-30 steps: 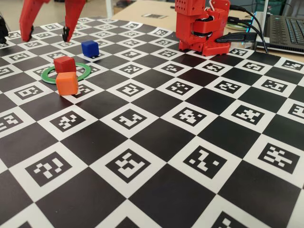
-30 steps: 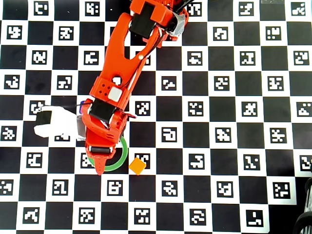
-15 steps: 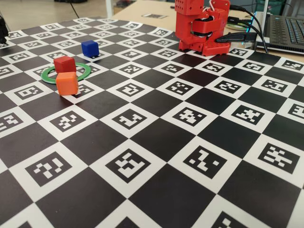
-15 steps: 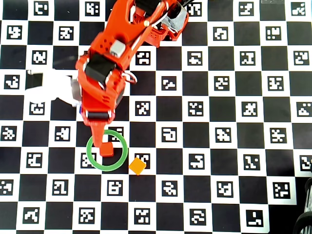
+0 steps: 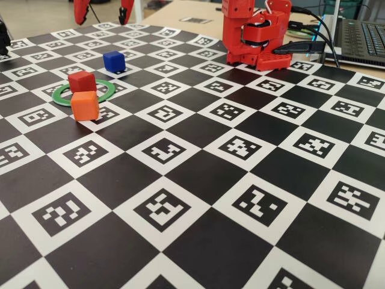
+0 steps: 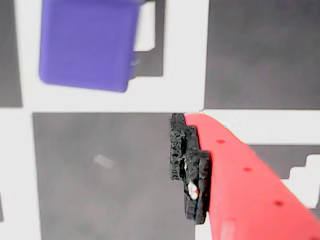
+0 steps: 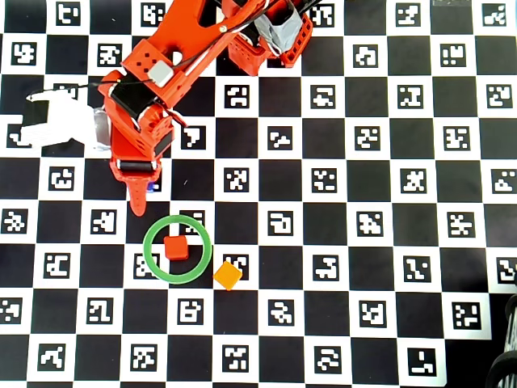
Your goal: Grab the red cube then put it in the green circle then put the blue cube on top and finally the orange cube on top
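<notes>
Next, my gripper grabs the blue cube by its opposite sides to stack it on top of the red cube.
The red cube sits inside the green circle, free of the gripper. The orange cube rests just outside the ring, close to its rim. The blue cube stands on a white square beyond the ring. In the overhead view only a sliver of the blue cube shows under the arm. My gripper hangs high over the blue cube, open and empty. One padded fingertip shows in the wrist view, below and right of the cube.
The arm's red base stands at the back of the checkered marker mat. Behind it, off the mat, are cables and a laptop.
The open gripper has left the red cube in the green circle, risen, and moved back from the ring to above the blue cube. The cubes have not moved.
</notes>
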